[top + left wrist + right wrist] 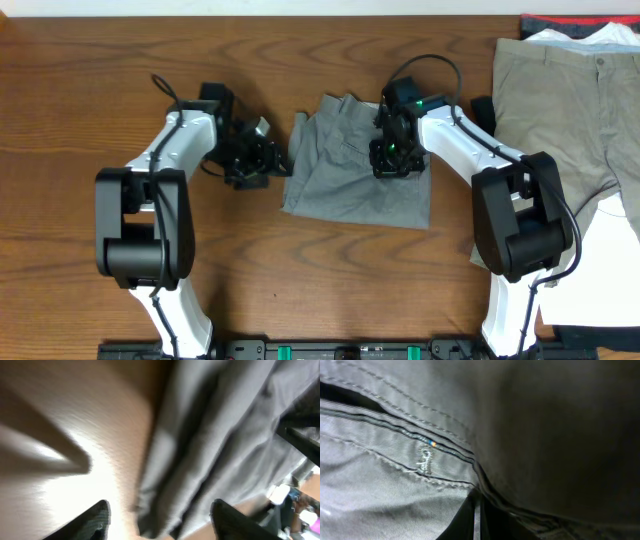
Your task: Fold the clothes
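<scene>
My left gripper is to grab the grey shorts next by the folded edge that faces the bare table. It should then draw them aside there, still folded.
The wrinkled grey shorts lie partly folded in the middle of the table. My left gripper is at their left edge, low over the table. In the left wrist view its fingers are partly open, with the shorts' edge between and ahead of them, blurred. My right gripper is on top of the shorts' upper right part. In the right wrist view its fingers are pressed together on a fold of the shorts beside a stitched seam.
Khaki-beige trousers lie spread at the right, over a white garment. A red-black garment shows at the top right edge. The wooden table is bare on the left.
</scene>
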### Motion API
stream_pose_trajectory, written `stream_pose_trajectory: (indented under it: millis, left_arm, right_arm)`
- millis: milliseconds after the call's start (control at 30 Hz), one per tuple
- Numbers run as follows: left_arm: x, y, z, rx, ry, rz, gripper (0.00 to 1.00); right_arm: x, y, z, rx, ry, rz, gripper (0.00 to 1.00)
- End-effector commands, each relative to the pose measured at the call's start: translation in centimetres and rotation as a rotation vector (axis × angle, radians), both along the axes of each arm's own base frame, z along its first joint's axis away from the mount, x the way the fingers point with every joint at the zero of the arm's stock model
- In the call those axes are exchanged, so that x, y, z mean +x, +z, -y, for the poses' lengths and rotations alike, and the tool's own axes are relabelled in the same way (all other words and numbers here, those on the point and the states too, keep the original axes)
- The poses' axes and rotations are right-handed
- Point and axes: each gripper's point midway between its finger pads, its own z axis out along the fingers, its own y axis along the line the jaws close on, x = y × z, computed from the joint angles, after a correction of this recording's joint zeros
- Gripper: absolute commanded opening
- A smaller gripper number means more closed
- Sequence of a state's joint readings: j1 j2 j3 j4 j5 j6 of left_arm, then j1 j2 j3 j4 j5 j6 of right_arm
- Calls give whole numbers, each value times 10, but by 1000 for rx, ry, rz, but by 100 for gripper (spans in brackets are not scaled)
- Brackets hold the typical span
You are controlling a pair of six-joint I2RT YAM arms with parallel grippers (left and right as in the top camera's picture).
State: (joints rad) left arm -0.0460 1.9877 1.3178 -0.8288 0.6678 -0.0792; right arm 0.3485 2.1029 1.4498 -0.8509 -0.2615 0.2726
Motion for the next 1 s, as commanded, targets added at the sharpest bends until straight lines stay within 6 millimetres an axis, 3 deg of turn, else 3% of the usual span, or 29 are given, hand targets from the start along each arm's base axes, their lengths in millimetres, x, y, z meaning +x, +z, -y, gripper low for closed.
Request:
stream_pose_trajectory:
  millis: [0, 133, 200, 433, 667, 967]
  left_arm:
    - [14, 2, -11, 45, 16, 58, 76]
    - [27, -5, 3, 36, -14, 121, 85]
    - [30, -8, 21, -20, -45, 135, 87]
    - [22, -39, 58, -94, -74, 63, 88]
    - [14, -53, 86, -218, -115, 30, 87]
    - [9, -52, 108, -229, -175, 59, 67]
  right_arm:
    - [-16, -42, 33, -141, -72, -94, 6]
    - [-13, -45, 44, -192, -78, -80, 6]
    - [-12, -45, 46, -205, -76, -74, 7]
    - [-12, -45, 46, -204, -73, -74, 8]
    - [-12, -45, 46, -203, -67, -72, 8]
    - [-12, -45, 45, -202, -63, -70, 8]
